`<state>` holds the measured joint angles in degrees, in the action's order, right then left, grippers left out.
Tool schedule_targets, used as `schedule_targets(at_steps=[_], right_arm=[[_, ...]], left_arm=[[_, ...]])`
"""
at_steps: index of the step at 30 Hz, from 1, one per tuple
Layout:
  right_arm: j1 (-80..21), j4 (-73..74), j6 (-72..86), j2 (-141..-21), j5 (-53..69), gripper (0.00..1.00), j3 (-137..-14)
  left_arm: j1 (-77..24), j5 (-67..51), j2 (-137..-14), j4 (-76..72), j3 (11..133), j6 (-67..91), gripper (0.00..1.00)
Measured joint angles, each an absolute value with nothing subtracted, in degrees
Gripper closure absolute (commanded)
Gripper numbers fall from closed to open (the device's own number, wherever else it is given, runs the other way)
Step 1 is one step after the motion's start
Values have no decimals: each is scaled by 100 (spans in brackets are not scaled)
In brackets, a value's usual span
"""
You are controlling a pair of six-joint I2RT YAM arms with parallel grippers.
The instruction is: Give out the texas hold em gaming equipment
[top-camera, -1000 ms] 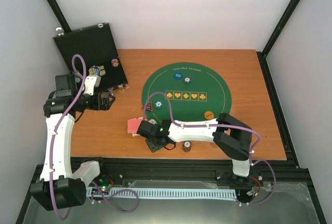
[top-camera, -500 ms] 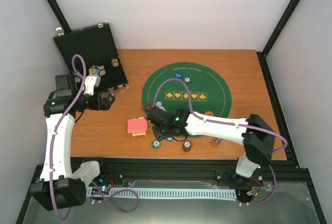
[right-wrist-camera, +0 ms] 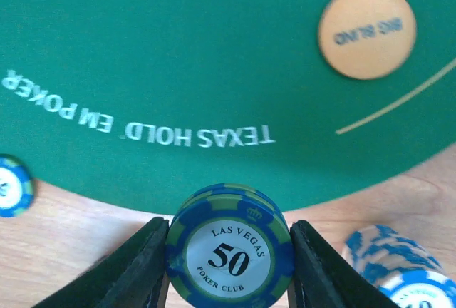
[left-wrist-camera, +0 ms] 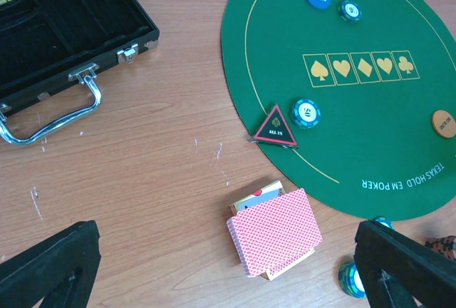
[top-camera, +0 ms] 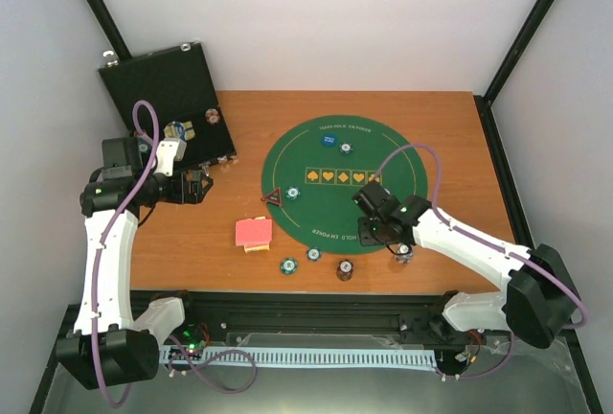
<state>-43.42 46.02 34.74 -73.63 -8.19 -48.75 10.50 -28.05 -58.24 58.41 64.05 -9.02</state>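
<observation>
The stack is above the mat's near edge and would fall short of the orange round button (right-wrist-camera: 367,31), so it is too early to open. My right gripper should move the stack about 5 cm outward, toward the button, and lower it about 7 cm first.
My right gripper (right-wrist-camera: 229,251) is shut on a small stack of blue-and-green "50" poker chips (right-wrist-camera: 229,247), held over the near edge of the green mat (right-wrist-camera: 178,51). The orange round button (right-wrist-camera: 367,31) lies on the mat ahead of it. In the top view the right gripper (top-camera: 368,233) is at the mat's near right edge. My left gripper (top-camera: 205,187) is open and empty, left of the mat. The red-backed cards (left-wrist-camera: 276,233) lie on the wood. The dark triangle (left-wrist-camera: 273,127) and a teal chip (left-wrist-camera: 306,113) sit at the mat's left edge.
An open black case (top-camera: 158,83) with chips stands at the back left. Two teal chips (top-camera: 287,265) and a brown stack (top-camera: 344,270) sit near the front edge. A light-blue stack (right-wrist-camera: 399,265) is right of my right gripper. A blue button (top-camera: 329,139) lies on the far mat.
My right arm has swung right, from beside the cards to the mat's near right edge. Two teal chips by the front edge now show. The left arm has not moved.
</observation>
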Motion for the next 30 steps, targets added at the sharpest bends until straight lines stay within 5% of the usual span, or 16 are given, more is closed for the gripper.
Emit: schedule_targets(at_steps=[30], right_arm=[[-3105, 3507, 3085, -8897, -569, 78, -4613]], left_arm=[[1050, -2805, -5824, 5843, 6514, -902, 0]])
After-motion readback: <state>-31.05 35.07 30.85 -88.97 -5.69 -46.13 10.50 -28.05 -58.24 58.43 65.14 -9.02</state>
